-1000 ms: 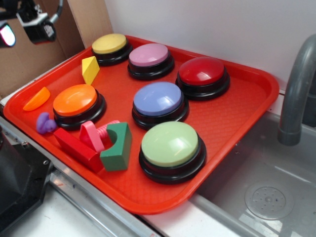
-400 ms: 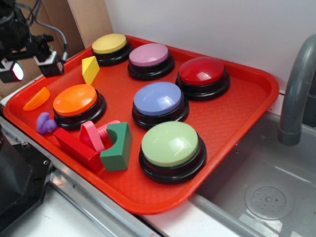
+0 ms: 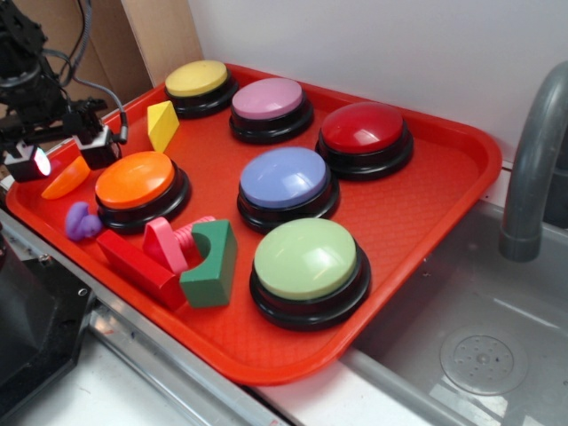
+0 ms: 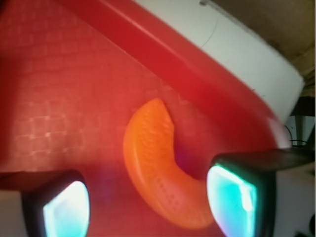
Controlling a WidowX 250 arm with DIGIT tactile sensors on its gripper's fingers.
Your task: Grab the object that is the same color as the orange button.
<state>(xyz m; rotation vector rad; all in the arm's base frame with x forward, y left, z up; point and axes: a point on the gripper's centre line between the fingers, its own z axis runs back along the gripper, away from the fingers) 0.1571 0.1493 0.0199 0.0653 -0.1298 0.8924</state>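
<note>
The robot's fingers reach down on either side of the orange piece above the red tray in the wrist view, so the gripper should close on it.
The orange slice-shaped piece lies flat at the tray's far left, next to the rim. In the wrist view it lies between my two fingers, closer to the right one. The orange button stands just to its right. My gripper hangs directly over the piece with its jaws open, one finger on each side. In the wrist view the gripper is wide open with its lit fingertips apart. Nothing is held.
The red tray holds yellow, pink, red, blue and green buttons. A yellow wedge, purple piece and a block pile sit nearby. A sink and faucet are at the right.
My gripper has moved down and to the right from the upper left corner and now sits low over the orange slice piece. Nothing else has moved.
</note>
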